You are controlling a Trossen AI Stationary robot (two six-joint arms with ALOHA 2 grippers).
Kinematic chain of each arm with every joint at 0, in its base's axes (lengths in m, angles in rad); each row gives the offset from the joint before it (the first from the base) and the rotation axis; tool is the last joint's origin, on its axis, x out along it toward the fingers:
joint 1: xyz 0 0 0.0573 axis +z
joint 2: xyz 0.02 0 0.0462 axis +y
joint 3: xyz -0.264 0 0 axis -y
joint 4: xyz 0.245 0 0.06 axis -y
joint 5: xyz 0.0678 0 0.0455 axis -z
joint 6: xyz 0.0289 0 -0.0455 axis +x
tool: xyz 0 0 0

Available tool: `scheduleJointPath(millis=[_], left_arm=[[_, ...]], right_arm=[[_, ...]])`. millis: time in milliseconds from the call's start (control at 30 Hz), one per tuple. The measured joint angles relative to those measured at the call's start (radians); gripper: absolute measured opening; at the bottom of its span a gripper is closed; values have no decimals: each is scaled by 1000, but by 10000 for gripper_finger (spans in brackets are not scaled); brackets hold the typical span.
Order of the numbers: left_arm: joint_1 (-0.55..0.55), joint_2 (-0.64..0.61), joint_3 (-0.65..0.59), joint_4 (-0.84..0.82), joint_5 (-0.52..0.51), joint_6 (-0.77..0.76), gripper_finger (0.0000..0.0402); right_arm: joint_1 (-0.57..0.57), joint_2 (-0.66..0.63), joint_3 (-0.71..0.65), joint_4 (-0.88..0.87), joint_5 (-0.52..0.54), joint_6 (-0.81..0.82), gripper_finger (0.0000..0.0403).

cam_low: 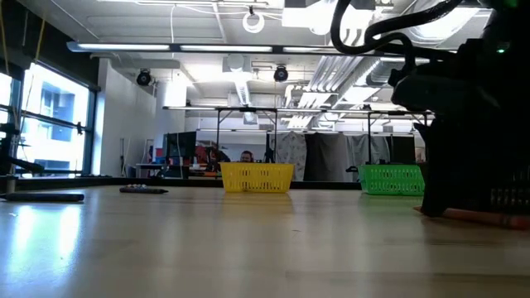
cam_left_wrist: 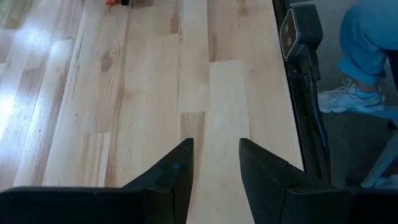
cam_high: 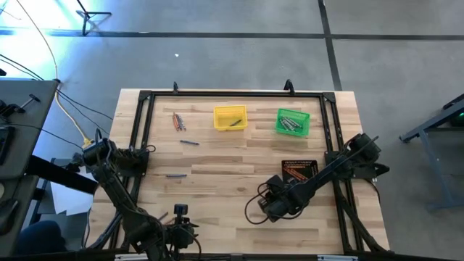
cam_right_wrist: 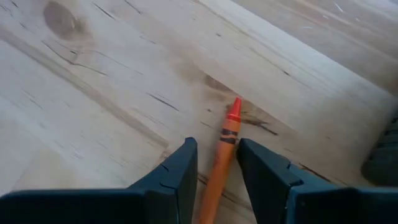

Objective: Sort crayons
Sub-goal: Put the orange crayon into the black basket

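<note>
The orange-red crayon has the fingers on both sides of its body (cam_right_wrist: 219,167) at table depth, just behind the black bands; my right gripper needs to close. Closing now would hold it.
An orange-red crayon (cam_right_wrist: 225,155) lies on the wooden table between the two fingers of my right gripper (cam_right_wrist: 217,163), its tip pointing away past them. The gripper (cam_high: 274,204) is low over the table, just left of the black bin (cam_high: 299,171), and open; bare wood shows beside the crayon. More crayons lie loose at the far left: an orange-red bunch (cam_high: 177,121), a blue-grey one (cam_high: 190,142) and a grey one (cam_high: 176,175). My left gripper (cam_left_wrist: 216,163) waits open over bare wood near the table's front edge (cam_high: 190,232).
The yellow bin (cam_high: 230,117) and the green bin (cam_high: 292,122) stand at the far side, the yellow one with just one crayon inside and the green one with several. The black bin holds orange-red crayons. A dark metal frame (cam_high: 333,138) runs round the table. A person's leg and shoe (cam_left_wrist: 357,93) show beyond the front edge.
</note>
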Motion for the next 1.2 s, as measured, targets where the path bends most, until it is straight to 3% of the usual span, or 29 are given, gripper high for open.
scheduleJointPath(millis=[167, 400, 600, 767, 1000, 1200], left_arm=[[-1, 0, 0, 0, 0, 0, 115], [-1, 0, 0, 0, 0, 0, 115], [-1, 0, 0, 2, 0, -10, 115], [-1, 0, 0, 3, 0, -38, 115], [10, 1, -23, 94, -126, -49, 115], [57, 3, -32, 230, -319, 76, 115]], right_arm=[[-1, 2, 7, -10, -15, -18, 100], [-2, 1, 8, -22, -68, -75, 14], [-3, -16, 8, -14, -103, -125, 9], [0, -110, 4, -2, -167, -213, 5], [-3, -278, 5, 105, 20, -434, 3], [1, -359, 5, 372, 191, -794, 2]])
